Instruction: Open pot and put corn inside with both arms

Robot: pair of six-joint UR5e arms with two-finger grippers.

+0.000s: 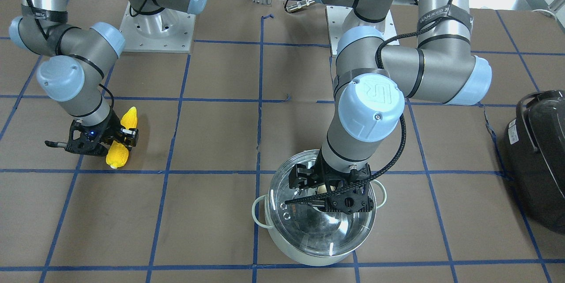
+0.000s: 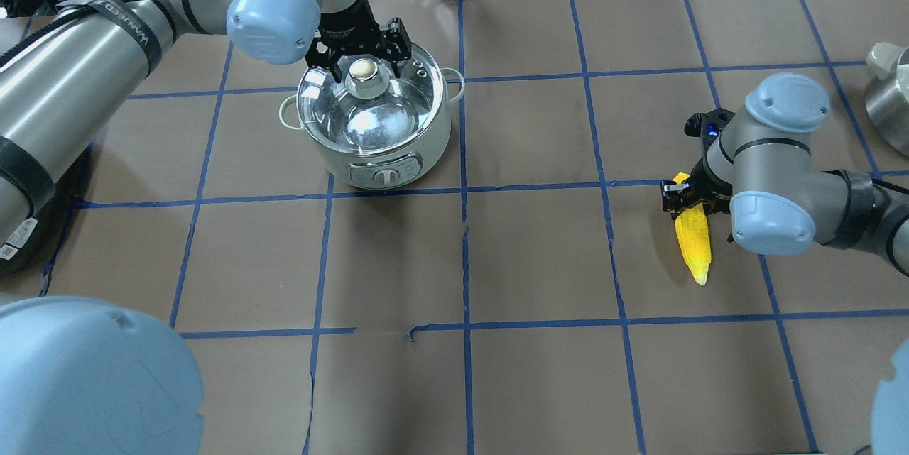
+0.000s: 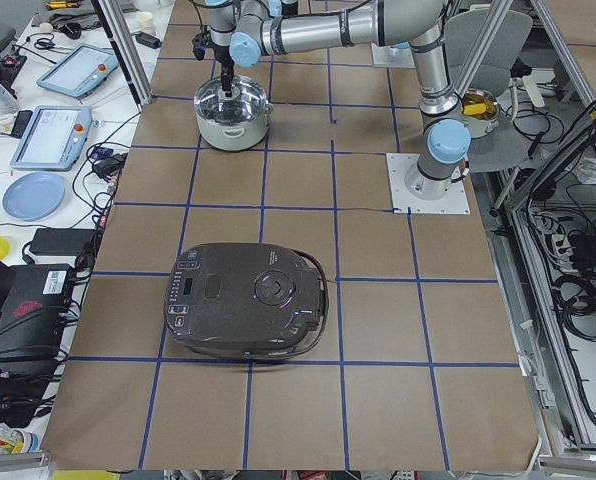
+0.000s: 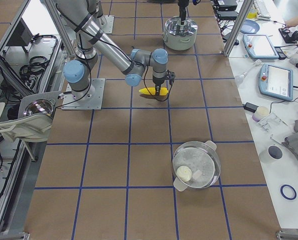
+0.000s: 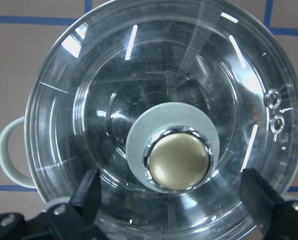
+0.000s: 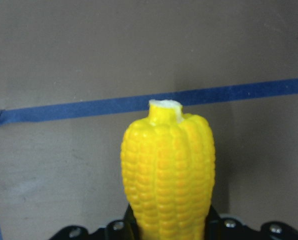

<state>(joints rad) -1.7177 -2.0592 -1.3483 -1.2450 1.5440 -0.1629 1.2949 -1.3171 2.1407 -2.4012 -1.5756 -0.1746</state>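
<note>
The glass lid is wider than my open fingers, so my left gripper should next grab the narrow gold-topped knob (image 1: 324, 190) (image 5: 179, 161) in the middle of the lid.
The pale mint-white pot (image 2: 387, 157) stands on the brown table with its clear glass lid (image 2: 376, 125) on. The lid's gold-topped knob (image 5: 179, 160) sits upright in the middle. My left gripper (image 2: 362, 66) hangs over the lid, open, with one finger (image 5: 89, 192) on each side of the knob and not touching it. The yellow corn (image 2: 694, 245) lies low over the table on the far side from the pot. My right gripper (image 2: 687, 198) is shut on the corn's thick end, and the cob (image 6: 166, 170) sticks out forward between the jaws.
A dark rounded appliance (image 1: 538, 155) sits beyond the pot at the table's end on my left. A second steel pot with no lid (image 4: 196, 165) stands at the end on my right. Blue tape lines grid the brown table (image 2: 532, 263).
</note>
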